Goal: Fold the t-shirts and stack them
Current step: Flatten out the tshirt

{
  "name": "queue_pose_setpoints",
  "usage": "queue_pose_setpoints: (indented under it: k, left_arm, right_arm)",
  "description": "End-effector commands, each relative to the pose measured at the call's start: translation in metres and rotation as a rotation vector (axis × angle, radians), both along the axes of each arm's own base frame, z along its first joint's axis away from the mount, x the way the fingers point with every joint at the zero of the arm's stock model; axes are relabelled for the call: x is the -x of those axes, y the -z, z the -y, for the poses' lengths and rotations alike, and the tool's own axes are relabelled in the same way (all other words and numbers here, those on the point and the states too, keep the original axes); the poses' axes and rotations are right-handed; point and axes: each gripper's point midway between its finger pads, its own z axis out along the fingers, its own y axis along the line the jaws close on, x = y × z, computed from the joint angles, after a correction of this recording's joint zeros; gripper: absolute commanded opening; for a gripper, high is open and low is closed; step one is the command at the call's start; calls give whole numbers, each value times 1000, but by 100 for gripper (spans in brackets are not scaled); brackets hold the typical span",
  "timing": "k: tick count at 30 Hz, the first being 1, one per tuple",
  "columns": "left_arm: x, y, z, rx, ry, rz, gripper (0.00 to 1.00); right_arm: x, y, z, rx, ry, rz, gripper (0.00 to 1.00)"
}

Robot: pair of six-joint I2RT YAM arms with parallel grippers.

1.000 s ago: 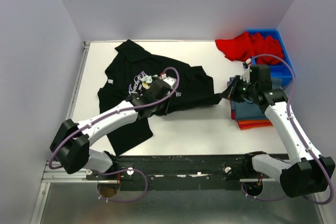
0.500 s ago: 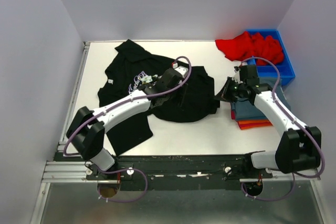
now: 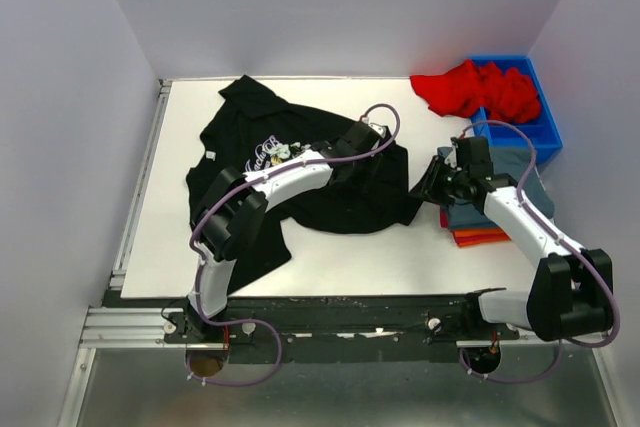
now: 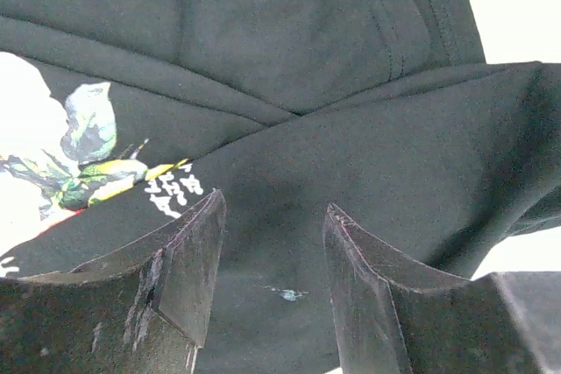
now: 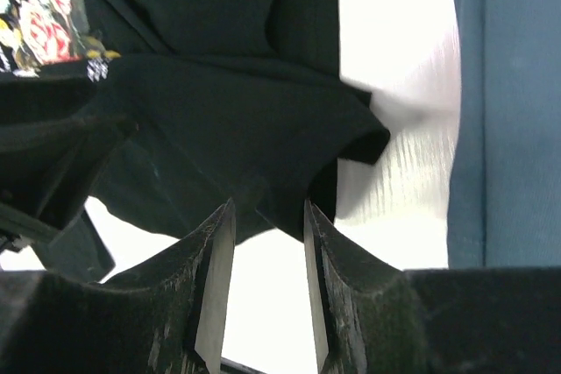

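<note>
My right gripper is to grab the black t-shirt's edge corner [image 3: 418, 201] beside the slate-blue t-shirt [image 3: 470, 217] next, so the black t-shirt can be stretched out between both my grippers.
The black t-shirt [image 3: 345, 202] lies rumpled in the middle of the table, its chest print [image 4: 88, 155] facing up. My left gripper [image 3: 370, 139] hovers over the shirt's right part, open, with only flat black cloth [image 4: 351, 41] under the fingers [image 4: 188, 251]. My right gripper [image 3: 425, 185] is open at the shirt's right edge [image 5: 219, 111], and nothing is between its fingers [image 5: 215, 269]. A folded slate-blue t-shirt [image 3: 470, 217] lies on an orange one [image 3: 480, 238] at the right. A red t-shirt [image 3: 465, 87] hangs over the bin.
A blue plastic bin [image 3: 545, 132] stands at the back right corner, against the right wall. The folded slate-blue shirt [image 5: 508, 111] is just right of my right gripper. White walls close in the table on three sides.
Both grippers have opened and let go of the black t-shirt. The left arm has swept right and farther across the shirt. The stretched bottom hem has fallen back onto the table.
</note>
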Motion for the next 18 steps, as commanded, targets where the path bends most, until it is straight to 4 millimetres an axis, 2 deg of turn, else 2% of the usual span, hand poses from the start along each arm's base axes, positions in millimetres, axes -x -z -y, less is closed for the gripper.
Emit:
queue_pose_setpoints:
  k: [1, 5, 9, 18]
  left_arm:
    - [3, -3, 4, 31, 18, -19, 60]
    - [12, -19, 4, 90, 35, -4, 59]
    - [27, -30, -9, 106, 43, 4, 59]
    - [46, -33, -50, 38, -17, 23, 59]
  right_arm:
    - [20, 14, 3, 2, -19, -2, 45]
    - [23, 31, 7, 20, -10, -36, 45]
    - [22, 42, 4, 11, -20, -48, 45]
    - [22, 55, 11, 48, 2, -61, 28]
